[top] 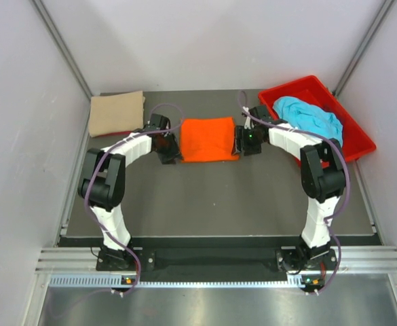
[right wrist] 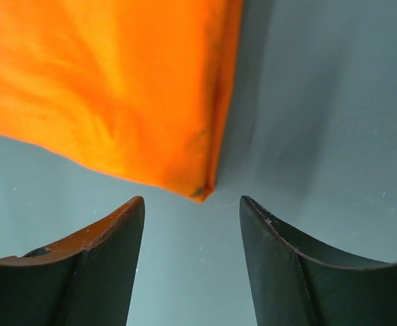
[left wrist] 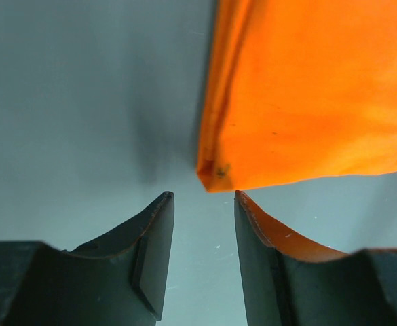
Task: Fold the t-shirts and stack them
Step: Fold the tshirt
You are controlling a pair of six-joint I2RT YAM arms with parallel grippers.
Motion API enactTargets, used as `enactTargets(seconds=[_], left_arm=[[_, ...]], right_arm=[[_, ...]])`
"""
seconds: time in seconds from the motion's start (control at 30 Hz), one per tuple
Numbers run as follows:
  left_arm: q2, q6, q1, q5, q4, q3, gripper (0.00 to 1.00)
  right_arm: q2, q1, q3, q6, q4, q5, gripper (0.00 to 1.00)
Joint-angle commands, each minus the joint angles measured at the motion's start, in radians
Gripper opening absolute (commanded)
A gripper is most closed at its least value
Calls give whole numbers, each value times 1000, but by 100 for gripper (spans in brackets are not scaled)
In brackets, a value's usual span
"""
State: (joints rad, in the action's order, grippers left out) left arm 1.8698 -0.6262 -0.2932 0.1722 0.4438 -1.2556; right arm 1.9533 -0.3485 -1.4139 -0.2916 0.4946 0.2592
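The robot's right gripper will next grab the orange t-shirt (top: 208, 139) by its near corner beside the red bin, to drag and straighten the folded rectangle.
The orange t-shirt (top: 208, 139) lies folded into a rectangle at the middle back of the table. My left gripper (top: 169, 157) is open and empty at its near left corner; the left wrist view shows that corner (left wrist: 215, 170) just ahead of my gripper (left wrist: 203, 198). My right gripper (top: 242, 150) is open and empty at the near right corner, seen in the right wrist view (right wrist: 199, 190) just ahead of my gripper (right wrist: 191, 202). The tan t-shirt (top: 115, 113) lies folded at the back left. The turquoise t-shirt (top: 310, 117) lies crumpled in the red bin (top: 353, 146).
The red bin stands at the back right, close to my right arm. Grey walls close in the table on the left, right and back. A metal rail runs along the near edge.
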Motion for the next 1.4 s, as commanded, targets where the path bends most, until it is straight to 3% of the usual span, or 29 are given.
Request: enactTargets(seconds=[0.0,0.1,0.3,0.43,0.57,0.67,0.7,1.27,1.33,1.37], left_arm=[[-1,-29,19,49,-83,7,46],[22,-30,19,44,-88,13,45],[69,-17,20,-19,-40,2,34],[84,-9,22,-17,-34,-5,22],[86,-3,22,-22,-25,-10,0],[81,5,22,-7,-22,-7,0],[77,3,23,0,-20,-1,0],[-144,-44,22,76,-101,249,0],[-155,-32,23,95,-141,256,10],[-153,-27,23,107,-149,240,26]], right_arm=[[-19,25,36,-29,-163,5,58],[25,34,35,-24,-174,41,55],[45,36,66,-15,-200,63,38],[45,37,89,-3,-194,66,35],[45,40,107,6,-200,90,34],[36,43,119,14,-205,106,12],[33,43,124,16,-202,109,0],[-149,42,329,22,-226,124,0],[-140,42,336,22,-234,126,0],[-142,43,340,22,-237,129,0]])
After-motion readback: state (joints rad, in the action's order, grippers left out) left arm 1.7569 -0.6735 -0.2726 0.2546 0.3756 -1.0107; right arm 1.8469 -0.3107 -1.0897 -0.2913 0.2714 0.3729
